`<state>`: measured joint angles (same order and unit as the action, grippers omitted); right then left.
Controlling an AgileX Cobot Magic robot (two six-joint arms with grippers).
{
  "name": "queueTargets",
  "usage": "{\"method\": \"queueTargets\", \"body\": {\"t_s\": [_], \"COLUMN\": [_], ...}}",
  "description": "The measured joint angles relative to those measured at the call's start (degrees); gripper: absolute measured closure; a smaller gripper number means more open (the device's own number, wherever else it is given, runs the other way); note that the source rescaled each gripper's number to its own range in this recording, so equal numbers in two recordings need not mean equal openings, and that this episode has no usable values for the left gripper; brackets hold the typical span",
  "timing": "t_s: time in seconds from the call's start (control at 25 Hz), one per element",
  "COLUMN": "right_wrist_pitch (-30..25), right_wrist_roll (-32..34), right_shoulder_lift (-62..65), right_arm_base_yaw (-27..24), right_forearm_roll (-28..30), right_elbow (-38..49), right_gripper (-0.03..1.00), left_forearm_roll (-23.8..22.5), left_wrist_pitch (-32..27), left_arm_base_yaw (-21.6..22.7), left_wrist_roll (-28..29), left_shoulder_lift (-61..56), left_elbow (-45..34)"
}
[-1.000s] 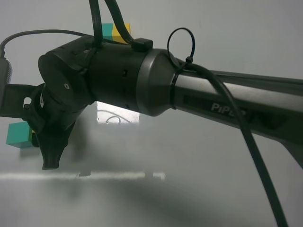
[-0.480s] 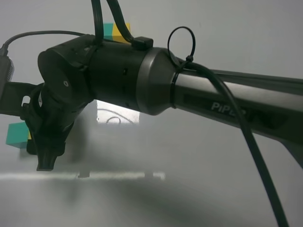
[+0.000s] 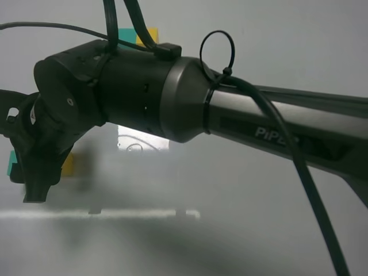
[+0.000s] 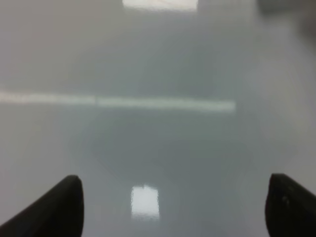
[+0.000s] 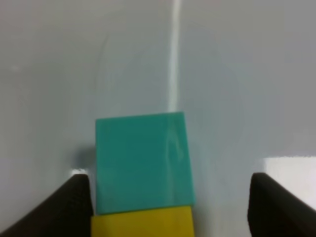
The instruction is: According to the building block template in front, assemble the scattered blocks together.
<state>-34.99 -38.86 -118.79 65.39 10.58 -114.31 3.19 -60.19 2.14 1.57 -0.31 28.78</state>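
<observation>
Next, my right gripper grabs the teal and yellow pair by the seam between its cubes to match the template bar (image 3: 148, 35).
The template bar (image 3: 148, 35) lies at the far side of the table, partly hidden behind my right arm's cables; both its teal and yellow parts show. The teal cube (image 5: 140, 163) and the yellow cube (image 5: 143, 222) sit flush against each other on the table. My right gripper (image 5: 168, 197) is open, with one finger on each side of the pair. In the exterior high view this gripper (image 3: 34, 187) has reached across to the far left and covers most of the pair; a teal edge (image 3: 9, 167) and a yellow edge (image 3: 68, 164) show. My left gripper (image 4: 173, 207) is open and empty over bare table.
My right arm (image 3: 259, 132) spans the exterior high view from right to left, with a looped cable (image 3: 299, 167) hanging off it, and hides much of the table. Bright light reflections (image 3: 144, 141) lie on the glossy grey surface.
My right gripper has moved further left and slightly up over the cube pair. More of the teal cube is now covered, and a yellow edge shows on the gripper's right.
</observation>
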Motion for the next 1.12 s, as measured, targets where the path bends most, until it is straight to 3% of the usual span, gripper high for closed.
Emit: {"method": "queueTargets", "body": {"t_s": [0.36, 0.44, 0.56, 0.64, 0.68, 1.12], "right_wrist_pitch": [-0.15, -0.36, -0.64, -0.75, -0.75, -2.15], "right_wrist_roll": [0.30, 0.30, 0.34, 0.34, 0.34, 1.37], "right_shoulder_lift": [-1.28, -1.66, -2.19, -2.38, -2.38, -1.49], "right_arm_base_yaw": [0.00, 0.00, 0.00, 0.00, 0.00, 0.00], "right_forearm_roll": [0.05, 0.23, 0.35, 0.48, 0.57, 2.03], "right_elbow": [0.01, 0.01, 0.01, 0.01, 0.01, 0.01], "right_gripper": [0.18, 0.23, 0.46, 0.74, 0.95, 0.97], "left_forearm_roll": [0.00, 0.00, 0.00, 0.00, 0.00, 0.00], "left_wrist_pitch": [0.00, 0.00, 0.00, 0.00, 0.00, 0.00], "left_arm_base_yaw": [0.00, 0.00, 0.00, 0.00, 0.00, 0.00], "left_wrist_roll": [0.00, 0.00, 0.00, 0.00, 0.00, 0.00], "left_shoulder_lift": [0.00, 0.00, 0.00, 0.00, 0.00, 0.00], "left_elbow": [0.00, 0.00, 0.00, 0.00, 0.00, 0.00]}}
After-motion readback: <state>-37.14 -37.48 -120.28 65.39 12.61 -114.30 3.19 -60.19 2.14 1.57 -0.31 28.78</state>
